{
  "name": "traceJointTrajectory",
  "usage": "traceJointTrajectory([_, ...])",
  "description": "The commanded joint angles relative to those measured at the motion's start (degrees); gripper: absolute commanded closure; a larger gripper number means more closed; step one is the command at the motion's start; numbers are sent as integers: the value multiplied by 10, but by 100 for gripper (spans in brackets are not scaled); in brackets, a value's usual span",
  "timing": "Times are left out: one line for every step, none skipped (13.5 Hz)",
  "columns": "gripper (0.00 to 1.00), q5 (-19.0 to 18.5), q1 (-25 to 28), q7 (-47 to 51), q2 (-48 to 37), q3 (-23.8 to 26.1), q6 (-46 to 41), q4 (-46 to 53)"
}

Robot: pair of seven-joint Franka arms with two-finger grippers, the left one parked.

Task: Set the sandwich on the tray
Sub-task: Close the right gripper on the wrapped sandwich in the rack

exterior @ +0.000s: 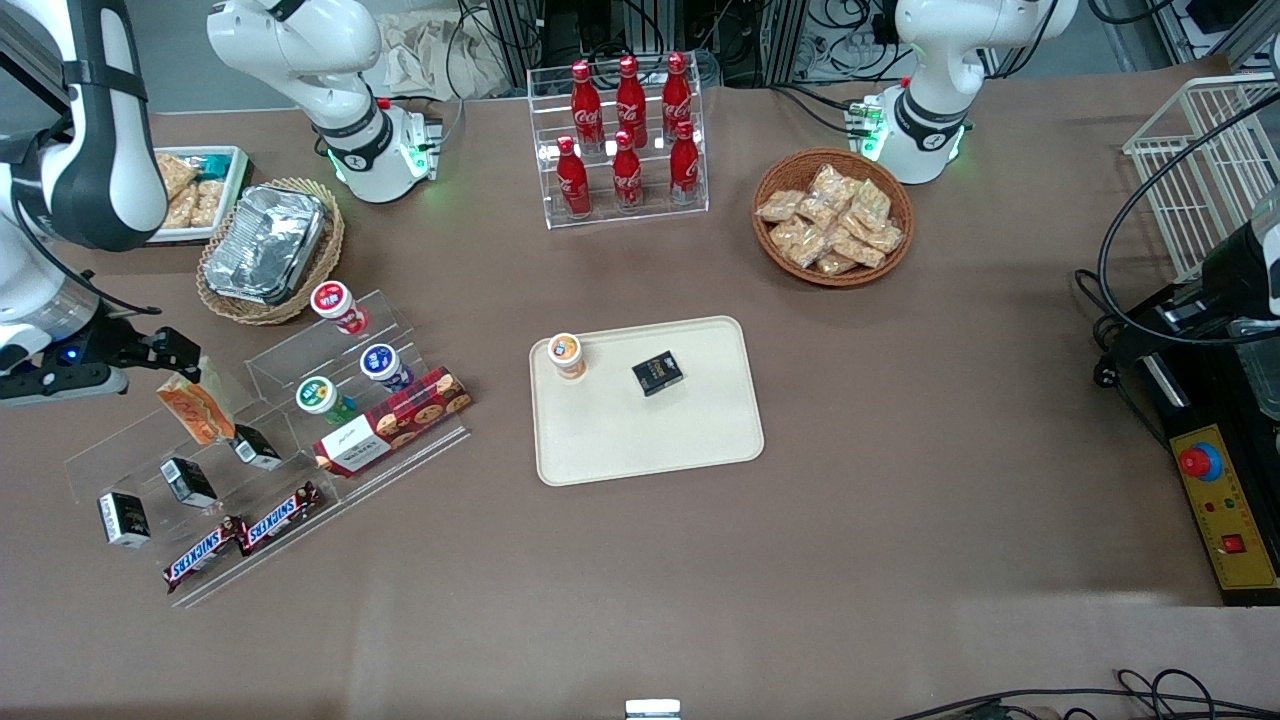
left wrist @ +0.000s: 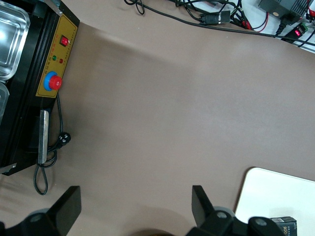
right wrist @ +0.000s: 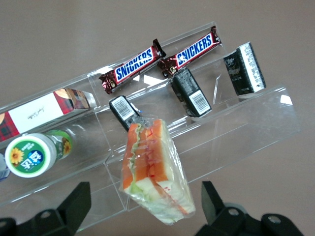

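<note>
The robot's right gripper needs to place the sandwich on the tray, so next it should grab the sandwich by its pale bread end (right wrist: 170, 201).
The sandwich (exterior: 195, 408), a clear-wrapped wedge with pale bread and orange and green filling, lies on the top step of a clear acrylic display shelf (exterior: 130, 440) toward the working arm's end of the table. My right gripper (exterior: 172, 347) hovers just above it, open. In the right wrist view the sandwich (right wrist: 153, 169) sits between my two spread fingers (right wrist: 74, 202), which do not touch it; my gripper (right wrist: 145, 206) holds nothing. The cream-beige tray (exterior: 650, 440) lies at the table's middle, its corner also in the left wrist view (left wrist: 275, 194).
The shelf also carries small black boxes (right wrist: 190, 92), two Snickers bars (right wrist: 132, 66), a red cookie box (exterior: 392, 420) and capped cups (exterior: 322, 396). A cup (exterior: 566, 355) and a black box (exterior: 657, 373) sit on the tray. A foil container (exterior: 265, 243) is nearby.
</note>
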Motion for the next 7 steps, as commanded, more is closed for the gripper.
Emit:
traceJointTrajectory([0,4,-4,-22,-12,2,20,-24])
traceJointTrajectory([0,4,-4,-27,-12,2,20,-29])
traceJointTrajectory([0,4,-4,-28,-12,2,21,-34])
traceJointTrajectory([0,4,-4,-29,-10,2,21,-36])
traceJointTrajectory([0,4,-4,-39,-8,2,23,-38])
traceJointTrajectory([0,4,-4,-55,-3,2,30,-38])
traceJointTrajectory([0,4,-5,-64,1,2,38,-41])
